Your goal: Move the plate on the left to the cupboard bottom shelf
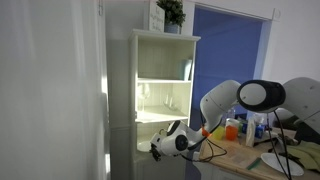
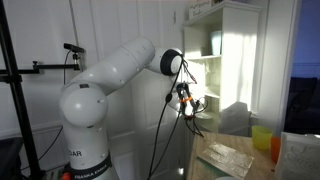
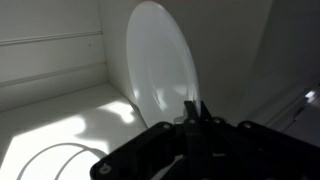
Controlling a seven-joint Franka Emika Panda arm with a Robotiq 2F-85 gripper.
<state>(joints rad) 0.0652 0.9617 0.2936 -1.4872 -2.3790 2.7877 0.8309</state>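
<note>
My gripper releases the plate next, since the plate's lower edge meets the white shelf board inside the cupboard. The plate would rest there.
In the wrist view my gripper [image 3: 192, 108] is shut on the rim of the small white plate [image 3: 160, 60] and holds it upright on edge. Below the plate is a flat white shelf board [image 3: 60, 115] with white walls behind it. In both exterior views the gripper [image 1: 165, 143] [image 2: 187, 105] reaches into a low compartment of the tall white cupboard [image 1: 165, 90] [image 2: 235, 60]. The plate shows as a white disc at the gripper in those views. Whether the plate touches the board is not clear.
Thin curved shadows, apparently of cables, lie on the board in front. A potted plant [image 1: 171, 12] stands on top of the cupboard. A table with bottles and an orange cup [image 1: 232, 128] and a yellow cup [image 2: 262, 137] stands beside it. A black tripod [image 2: 15, 80] stands behind the arm.
</note>
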